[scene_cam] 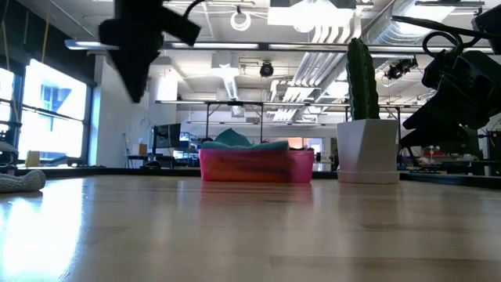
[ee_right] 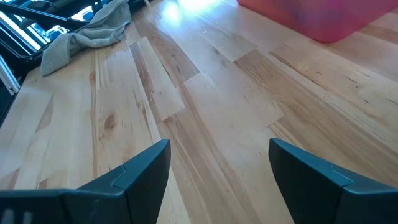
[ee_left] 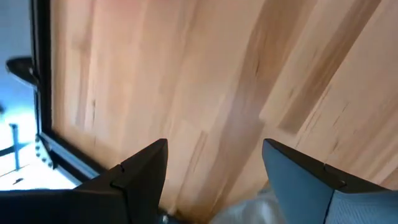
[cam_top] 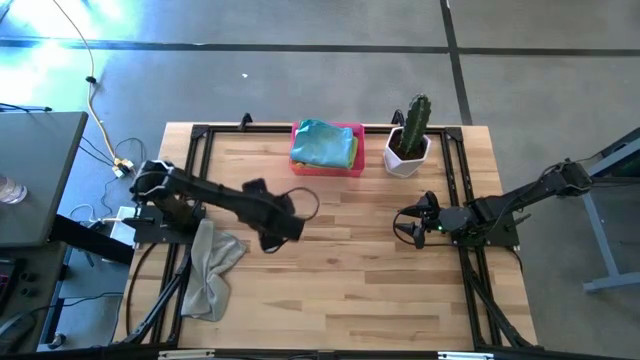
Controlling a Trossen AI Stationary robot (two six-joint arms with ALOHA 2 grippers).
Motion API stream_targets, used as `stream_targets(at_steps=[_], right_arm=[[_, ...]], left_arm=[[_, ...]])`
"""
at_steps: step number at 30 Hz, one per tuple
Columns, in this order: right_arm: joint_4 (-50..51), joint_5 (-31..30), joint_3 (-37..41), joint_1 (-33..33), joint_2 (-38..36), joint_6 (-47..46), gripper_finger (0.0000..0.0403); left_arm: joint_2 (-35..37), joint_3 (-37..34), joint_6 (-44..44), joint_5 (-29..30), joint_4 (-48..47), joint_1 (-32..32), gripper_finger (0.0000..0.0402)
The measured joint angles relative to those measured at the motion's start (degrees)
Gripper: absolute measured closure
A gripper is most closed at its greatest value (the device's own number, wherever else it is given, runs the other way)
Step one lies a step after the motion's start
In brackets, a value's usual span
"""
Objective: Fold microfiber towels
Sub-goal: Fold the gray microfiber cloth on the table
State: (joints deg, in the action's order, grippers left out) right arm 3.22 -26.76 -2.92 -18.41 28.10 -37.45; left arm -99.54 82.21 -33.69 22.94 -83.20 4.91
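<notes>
I need to take the grey microfiber towel by its edge (cam_top: 238,249) with my left gripper. This leaves the grey microfiber towel's crumpled body (cam_top: 206,275) free to spread and fold.
A grey microfiber towel (cam_top: 210,270) lies crumpled on the wooden table near its left edge; it also shows in the low view (scene_cam: 19,182) and the right wrist view (ee_right: 87,34). More towels, teal and green (cam_top: 322,145), lie piled in the pink tray (cam_top: 350,165) at the far edge. My left gripper (cam_top: 273,238) hangs open above bare wood, right of the grey towel, pointing steeply down (ee_left: 214,168). Over the table's right part, my right gripper (cam_top: 403,222) stands open with only bare wood between its fingers (ee_right: 217,168).
A cactus in a white pot (cam_top: 408,140) stands right of the tray at the far edge. A black metal frame (cam_top: 190,200) runs along the table's sides. Bare wood (cam_top: 340,260) spreads between the two grippers and toward the near edge.
</notes>
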Motion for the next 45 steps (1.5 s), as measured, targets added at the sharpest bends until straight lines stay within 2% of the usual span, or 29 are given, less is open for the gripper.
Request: stream_targets(at_steps=[7,13,19,23,32,45], right_arm=[[0.00,0.00,0.00,0.00,0.00,0.00,0.0139],[0.00,0.00,0.00,0.00,0.00,0.00,0.0139],[0.00,0.00,0.00,0.01,0.01,0.00,0.0139],[0.00,0.00,0.00,0.00,0.00,0.00,0.0139],[0.00,0.00,0.00,0.02,0.00,0.00,0.0139],[0.00,0.00,0.00,0.00,0.00,0.00,0.0139]], left_arm=[[0.05,-8.19,-8.53,-1.93,2.58,4.27,0.0149],[0.01,-10.22,-10.98,-2.02,3.25,9.18,0.0149],[0.01,-11.47,-11.55,-9.27,3.45,14.71,0.0149],[0.01,-11.50,-14.19,-9.79,3.49,17.26,0.0149],[0.03,-17.32,-26.87,-13.08,4.42,19.28,0.0149],[0.03,-30.30,-30.69,-18.85,15.53,17.64,0.0149]])
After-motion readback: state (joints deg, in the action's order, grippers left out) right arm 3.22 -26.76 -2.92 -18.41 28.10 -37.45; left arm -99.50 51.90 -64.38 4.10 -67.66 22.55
